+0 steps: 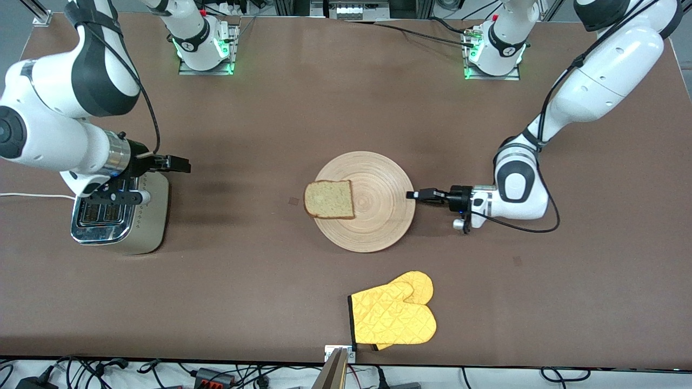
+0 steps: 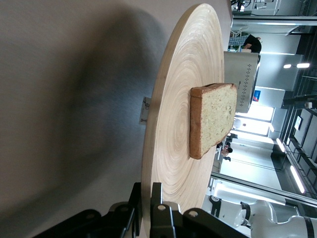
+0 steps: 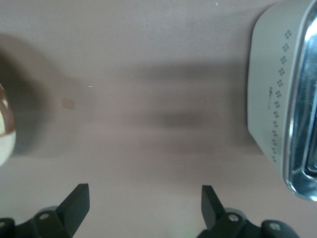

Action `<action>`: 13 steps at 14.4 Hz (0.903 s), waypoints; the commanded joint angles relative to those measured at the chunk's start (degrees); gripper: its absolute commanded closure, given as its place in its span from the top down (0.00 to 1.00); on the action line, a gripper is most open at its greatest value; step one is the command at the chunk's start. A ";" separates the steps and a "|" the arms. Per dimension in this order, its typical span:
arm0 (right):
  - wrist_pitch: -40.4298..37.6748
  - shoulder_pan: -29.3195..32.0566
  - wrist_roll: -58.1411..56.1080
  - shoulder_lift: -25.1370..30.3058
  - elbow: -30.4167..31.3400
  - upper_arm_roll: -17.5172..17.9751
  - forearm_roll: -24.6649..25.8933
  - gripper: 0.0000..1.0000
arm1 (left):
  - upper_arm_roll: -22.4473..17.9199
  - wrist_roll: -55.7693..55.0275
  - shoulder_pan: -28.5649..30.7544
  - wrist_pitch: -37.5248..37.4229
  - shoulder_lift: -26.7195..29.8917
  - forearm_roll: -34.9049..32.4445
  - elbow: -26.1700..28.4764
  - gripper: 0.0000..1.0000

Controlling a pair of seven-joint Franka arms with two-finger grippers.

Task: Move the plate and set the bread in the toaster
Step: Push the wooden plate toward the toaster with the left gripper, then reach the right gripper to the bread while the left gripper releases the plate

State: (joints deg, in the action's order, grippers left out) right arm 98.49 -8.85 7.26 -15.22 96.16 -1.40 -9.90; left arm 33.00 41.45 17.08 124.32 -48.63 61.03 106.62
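Observation:
The plate is still short of the spot on the table beside the toaster, so my left gripper should keep holding the plate until it gets there.
The round light-wood plate is held up above the table's middle, and the bread rests on its rim toward the right arm's end. My left gripper is shut on the plate's edge at the left arm's end. In the left wrist view the plate runs away from the gripper, one finger above the rim and one below, with the bread farther along it. The toaster stands toward the right arm's end. My right gripper hangs open just above the toaster's side that faces the plate, holding nothing; the right wrist view shows its fingers spread over bare table beside the toaster.
A pair of yellow quilted oven mitts lies nearer the front camera than the plate, close to the table's front edge. The toaster's white cord runs off toward the right arm's end. A small marker sits on the table between toaster and plate.

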 commanded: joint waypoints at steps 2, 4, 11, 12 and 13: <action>2.75 0.24 -1.29 -2.27 -0.27 -0.19 -1.44 1.00 | 0.31 0.29 -6.08 1.88 1.52 8.20 0.34 0.00; 3.72 -0.37 -0.50 -3.07 -0.44 -0.19 -1.44 1.00 | 0.31 0.29 -9.86 5.65 1.35 9.98 -0.18 0.00; 6.71 -0.29 -1.37 -7.55 -0.36 -0.10 -8.74 1.00 | -0.48 1.08 -12.68 8.40 0.47 9.81 -2.38 0.02; 6.89 -0.46 -1.29 -7.90 -0.36 -0.10 -8.82 1.00 | -0.83 1.26 -12.77 8.40 0.38 9.55 -2.56 0.07; 6.80 -0.47 -1.11 -8.51 -0.36 -0.10 -9.96 1.00 | -1.44 1.26 -12.77 8.40 0.29 9.29 -2.65 0.11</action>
State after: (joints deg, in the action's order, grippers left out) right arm 105.00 -9.13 6.73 -23.06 96.17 -1.46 -17.76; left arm 32.26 41.55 4.45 133.73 -48.63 69.32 104.85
